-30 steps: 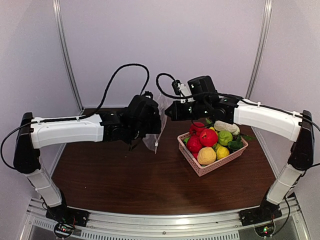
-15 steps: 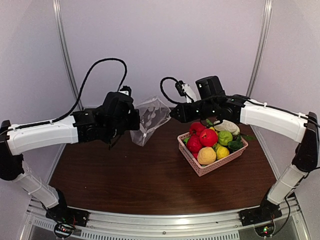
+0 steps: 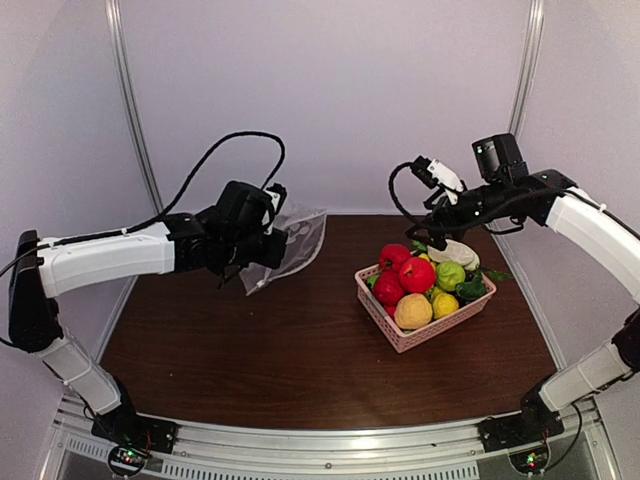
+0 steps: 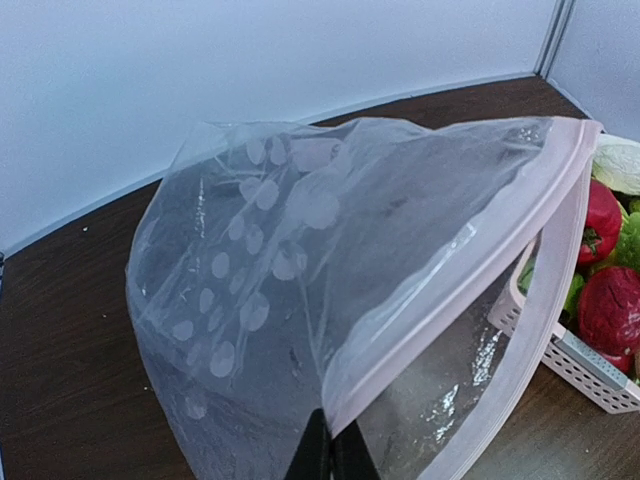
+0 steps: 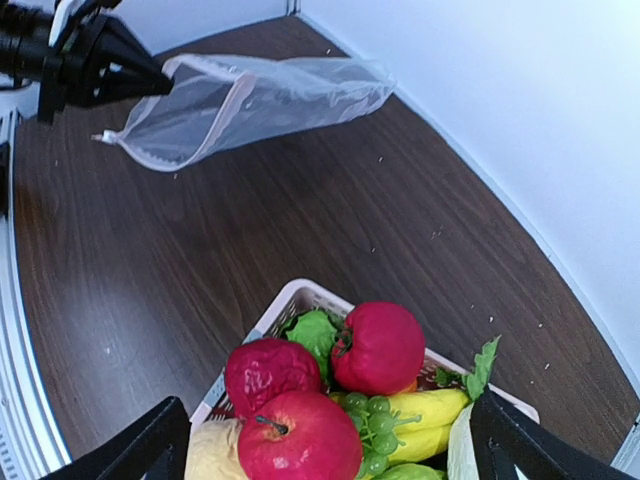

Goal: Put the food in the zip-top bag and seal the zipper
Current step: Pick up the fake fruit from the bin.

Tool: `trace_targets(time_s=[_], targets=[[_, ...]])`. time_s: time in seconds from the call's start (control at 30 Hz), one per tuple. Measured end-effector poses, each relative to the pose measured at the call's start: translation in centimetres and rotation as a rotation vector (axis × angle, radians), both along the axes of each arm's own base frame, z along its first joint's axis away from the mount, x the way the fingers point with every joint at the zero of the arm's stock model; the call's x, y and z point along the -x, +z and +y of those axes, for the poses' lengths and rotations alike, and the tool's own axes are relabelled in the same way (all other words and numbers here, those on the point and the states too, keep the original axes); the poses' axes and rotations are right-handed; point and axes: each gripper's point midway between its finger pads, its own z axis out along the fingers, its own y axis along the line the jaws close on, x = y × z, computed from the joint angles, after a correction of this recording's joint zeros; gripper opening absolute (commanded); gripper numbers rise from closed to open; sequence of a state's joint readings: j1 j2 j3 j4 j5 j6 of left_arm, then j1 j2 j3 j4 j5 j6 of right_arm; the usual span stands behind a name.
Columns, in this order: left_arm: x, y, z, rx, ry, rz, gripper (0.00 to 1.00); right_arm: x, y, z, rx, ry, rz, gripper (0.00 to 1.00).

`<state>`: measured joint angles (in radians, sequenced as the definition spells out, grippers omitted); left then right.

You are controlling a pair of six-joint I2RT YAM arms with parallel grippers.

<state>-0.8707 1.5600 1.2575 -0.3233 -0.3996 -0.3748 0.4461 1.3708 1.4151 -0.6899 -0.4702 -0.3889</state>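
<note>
The right gripper grabs the red round fruit across its sides next, leaving the fruit's stem side free. Then it places the fruit through the bag's opening.
The clear dotted zip-top bag (image 3: 290, 238) hangs above the table at the back left, with my left gripper (image 3: 266, 252) shut on it. In the left wrist view the fingertips (image 4: 335, 452) pinch one lip of the pale pink zipper (image 4: 480, 268), and the mouth gapes open toward the basket. My right gripper (image 3: 440, 218) stands open above the food (image 3: 420, 282), with nothing between its fingers (image 5: 150, 450). Red round fruits (image 5: 378, 347), green grapes and yellow pieces lie under it. The bag (image 5: 250, 105) is empty.
The food fills a pink lattice basket (image 3: 400, 337) at the right middle of the brown table (image 3: 280, 360). White walls close the back and both sides. The basket's rim (image 5: 290, 300) sits well below my right fingers.
My right gripper has opened, let go of the bag and swung right over the basket. My left arm has carried the bag left and lower.
</note>
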Motion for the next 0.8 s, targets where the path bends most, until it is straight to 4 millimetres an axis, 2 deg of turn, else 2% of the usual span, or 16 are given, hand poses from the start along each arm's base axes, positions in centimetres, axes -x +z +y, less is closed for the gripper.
trace_targets(time_s=[0.17, 0.23, 0.3, 0.47, 0.57, 0.7, 0.8], targets=[[0.4, -1.4, -1.8, 0.006, -0.083, 0.054, 0.0, 1.3, -4.9, -0.7, 0.129, 0.04, 0.102, 0.96], [0.7, -1.9, -2.3, 0.014, -0.104, 0.075, 0.0, 1.2, -6.1, -1.0, 0.167, 0.044, 0.124, 0.95], [0.9, -2.3, -2.6, 0.024, -0.117, 0.092, 0.0, 1.1, -7.3, -1.2, 0.203, 0.045, 0.151, 0.99], [1.1, -2.3, -3.0, 0.051, -0.129, 0.11, 0.0, 1.2, -10.5, -1.6, 0.277, 0.056, 0.237, 0.98], [1.2, -2.3, -3.2, 0.066, -0.131, 0.118, 0.0, 1.2, -11.4, -1.8, 0.298, 0.055, 0.267, 0.9], [1.5, -2.3, -3.5, 0.086, -0.14, 0.134, 0.0, 1.6, -11.7, -1.9, 0.307, 0.058, 0.283, 0.68], [1.6, -2.4, -3.7, 0.098, -0.146, 0.145, 0.0, 1.7, -11.7, -2.0, 0.31, 0.057, 0.289, 0.55]])
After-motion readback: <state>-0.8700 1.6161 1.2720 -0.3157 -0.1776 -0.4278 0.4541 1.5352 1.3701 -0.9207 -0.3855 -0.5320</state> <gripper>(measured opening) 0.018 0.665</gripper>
